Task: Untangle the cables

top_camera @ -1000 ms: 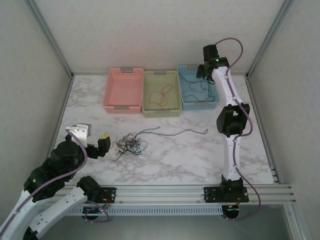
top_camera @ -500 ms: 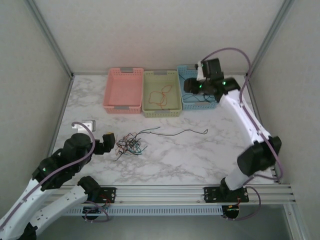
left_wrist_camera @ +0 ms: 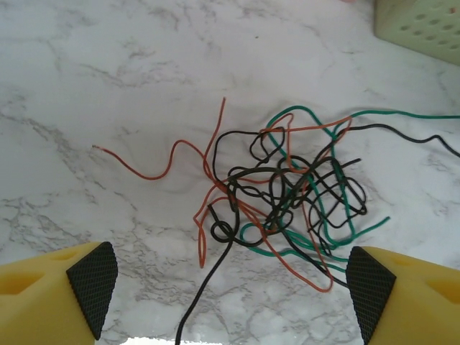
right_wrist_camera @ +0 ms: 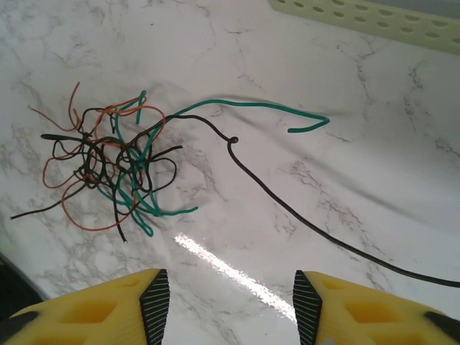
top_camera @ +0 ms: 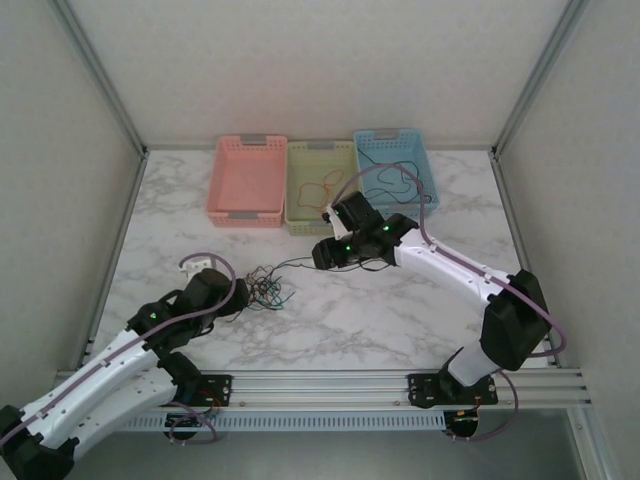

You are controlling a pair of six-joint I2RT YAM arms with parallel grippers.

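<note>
My left gripper grips the red cable by its loose end (left_wrist_camera: 105, 152) that sticks out from the tangle (left_wrist_camera: 287, 187) next, to draw the cable free.
The cables (top_camera: 265, 290) lie as a red, green and black tangle on the marble table, left of centre. My left gripper (top_camera: 233, 297) sits at the tangle's left edge, open. In the left wrist view the tangle (left_wrist_camera: 287, 187) lies just ahead of the left gripper (left_wrist_camera: 230, 287), and one black strand trails down between the fingers (left_wrist_camera: 90, 280). My right gripper (top_camera: 323, 253) hovers right of the tangle, open and holding nothing. In the right wrist view the right gripper (right_wrist_camera: 231, 302) is above bare table. The tangle (right_wrist_camera: 108, 165) is up left, and a long black cable (right_wrist_camera: 323, 230) runs off to the right.
Three baskets stand at the back: pink (top_camera: 247, 180), yellow-green (top_camera: 320, 212) with a red cable (top_camera: 318, 190) in it, and blue (top_camera: 395, 143) with a black cable (top_camera: 400, 180) in it. The right arm (top_camera: 450, 265) stretches across the table's middle.
The right arm swung from the blue basket down to the table's middle, beside the tangle. The left gripper moved down beside the tangle.
</note>
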